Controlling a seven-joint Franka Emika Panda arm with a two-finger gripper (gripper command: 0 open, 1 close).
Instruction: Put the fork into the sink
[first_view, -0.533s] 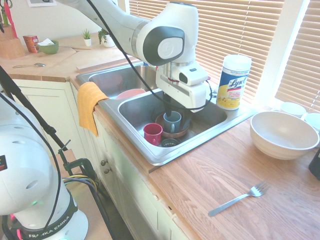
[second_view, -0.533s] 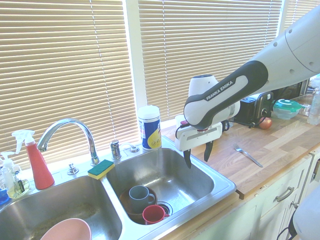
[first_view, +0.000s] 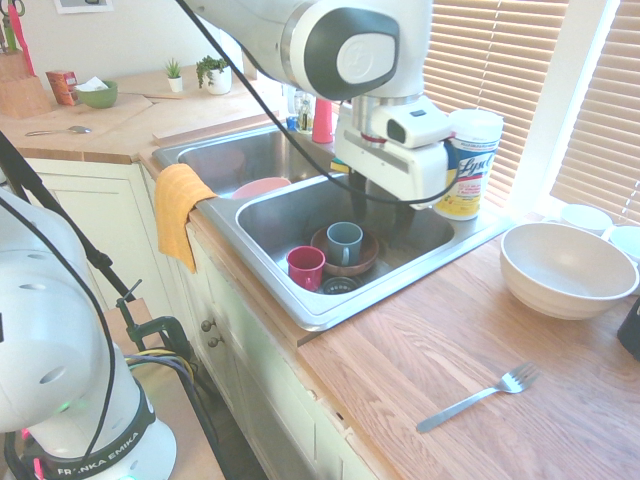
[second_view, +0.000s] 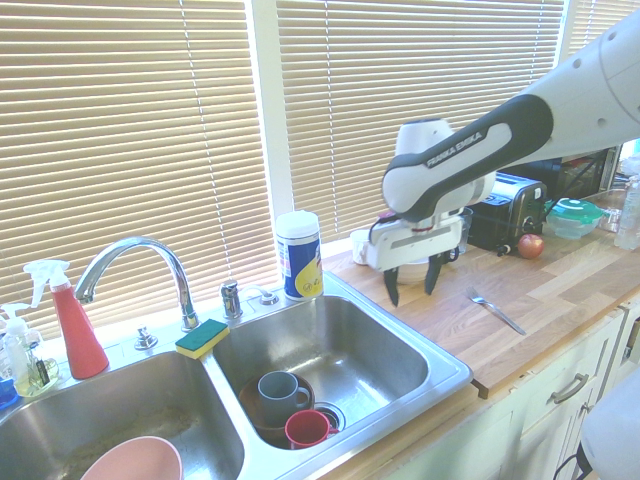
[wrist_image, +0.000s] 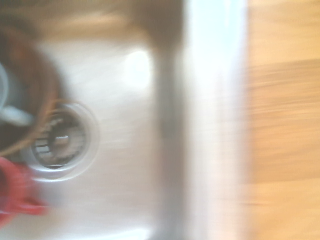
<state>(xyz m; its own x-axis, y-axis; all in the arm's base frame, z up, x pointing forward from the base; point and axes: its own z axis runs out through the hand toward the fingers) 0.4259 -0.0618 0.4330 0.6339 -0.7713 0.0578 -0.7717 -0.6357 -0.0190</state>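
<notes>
The gripper grabs the fork by its slim handle just behind the fork's head (second_view: 492, 308) next, since the fork's pointed teeth lie on the wood.
The fork (first_view: 480, 394) lies flat on the wooden counter to the right of the sink (first_view: 300, 308), tines toward the white bowl. From the other side the fork (second_view: 497, 310) lies just past the sink (second_view: 440, 384) on the wood. My gripper (second_view: 412, 284) hangs open and empty above the right basin's far corner, near the counter and well short of the fork. Its dark fingers point down under the white hand (first_view: 392, 208). The blurred wrist view shows the basin's drain (wrist_image: 60, 145), the steel rim (wrist_image: 215, 120) and the wood beyond.
The right basin holds a grey mug (first_view: 344, 242) in a brown bowl and a red cup (first_view: 305, 266). A pink bowl sits in the left basin. A Lysol canister (first_view: 467, 165) stands behind the sink, a wide white bowl (first_view: 565, 268) on the counter, an orange towel (first_view: 180, 210) over the rim.
The arm has lifted and swung from low over the right basin toward the counter side. The gripper now hangs higher, near the basin's corner. The fork has not moved.
</notes>
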